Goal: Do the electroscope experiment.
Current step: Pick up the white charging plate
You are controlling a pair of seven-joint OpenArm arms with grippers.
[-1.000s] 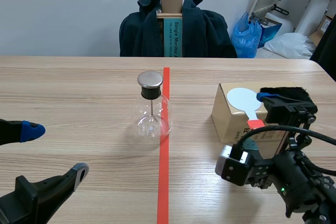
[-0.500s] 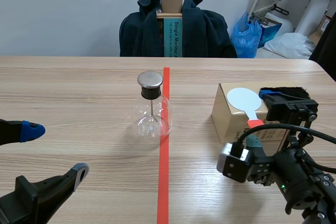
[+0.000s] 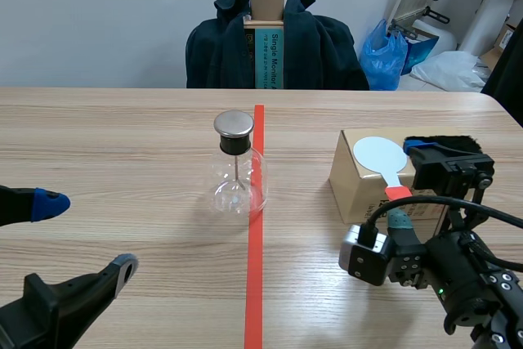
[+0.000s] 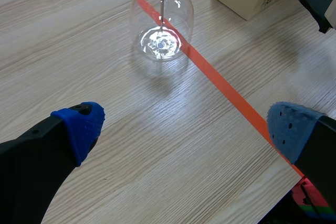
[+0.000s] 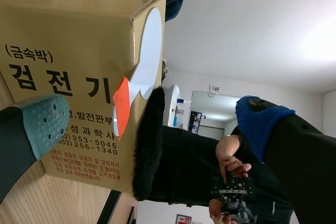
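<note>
My right gripper is going to pick up the paddle by its orange-red handle (image 3: 397,193) next. This will leave the paddle's white disc (image 3: 380,154) free for the electroscope experiment.
The electroscope (image 3: 237,165), a clear glass flask with a metal cap and a rod inside, stands mid-table beside the red tape line; it lies ahead of my left gripper (image 4: 186,129) as electroscope (image 4: 161,30). My left gripper (image 3: 86,236) is open low at the left, holding nothing. On the cardboard box (image 3: 364,185) lie a white paddle (image 3: 378,154) with an orange-red handle and a strip of black fur (image 3: 448,143). My right gripper (image 3: 406,185) is open at the box's near end. In the right wrist view the paddle (image 5: 147,51) and fur (image 5: 147,145) lie between its spread fingers, untouched.
The red tape line (image 3: 255,267) runs down the table's middle. Behind the far edge a chair draped with a dark jacket (image 3: 319,51) holds an upright carton. A blue bag (image 3: 384,55) and clutter sit at the back right.
My right gripper has edged slightly closer to the box's end. The left arm, flask, paddle and fur have not moved.
</note>
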